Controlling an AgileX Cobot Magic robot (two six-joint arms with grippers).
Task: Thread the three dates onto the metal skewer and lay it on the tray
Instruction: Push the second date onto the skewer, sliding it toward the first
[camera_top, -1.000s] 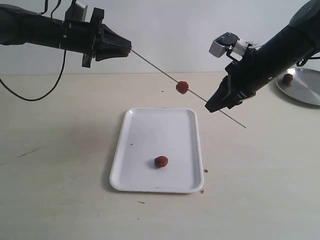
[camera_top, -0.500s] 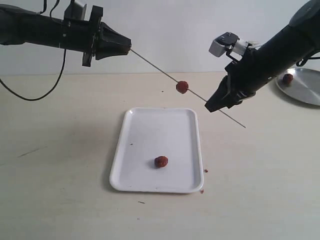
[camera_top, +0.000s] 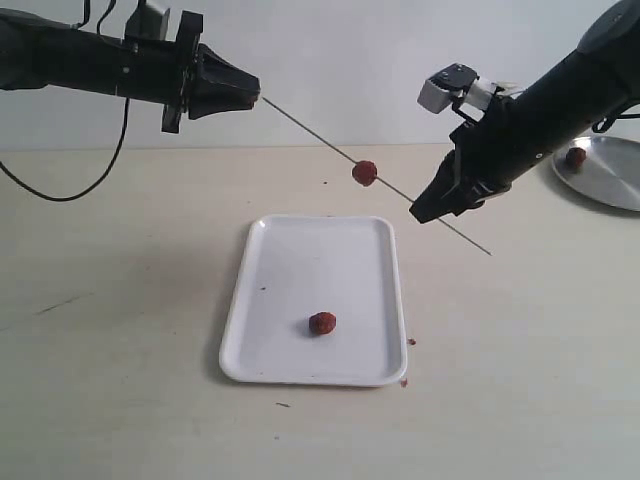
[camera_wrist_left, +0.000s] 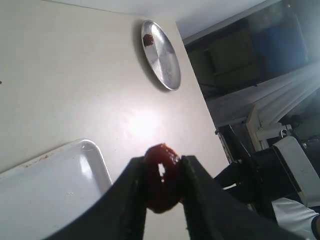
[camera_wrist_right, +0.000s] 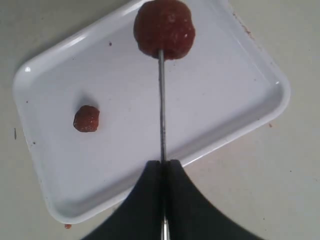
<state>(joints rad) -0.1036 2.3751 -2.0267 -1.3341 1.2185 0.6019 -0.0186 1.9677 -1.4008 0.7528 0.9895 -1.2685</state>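
My left gripper should move the second date about 10 cm along the skewer, toward the first date, before it opens, because the dark-red date is still at the skewer's upper tip (camera_top: 264, 99), short of the skewer's body, and would drop.
The metal skewer (camera_top: 310, 134) slants in the air above the white tray (camera_top: 300, 260). My left gripper (camera_top: 255, 100) is at its upper end, shut on a dark-red date (camera_wrist_left: 162, 177) held between the fingers (camera_wrist_left: 134, 190). A second date (camera_top: 364, 174) sits threaded halfway along the skewer (camera_wrist_right: 161, 105) and shows as the date (camera_wrist_right: 164, 29) in the right wrist view. My right gripper (camera_top: 420, 213) is shut on the rod lower down, with the tip sticking out beyond it. The third date (camera_top: 322, 323) lies loose on the tray (camera_wrist_right: 225, 100).
A round silver plate (camera_top: 612, 172) stands at the far right with a fourth dark-red fruit (camera_top: 575, 156) on it. The left wrist view shows that plate (camera_wrist_left: 162, 57) too. Small red crumbs (camera_top: 404, 381) lie by the tray's near right corner.
My left gripper has edged slightly up and to the left at the skewer's end. The right gripper, the skewer and the threaded date have barely shifted.
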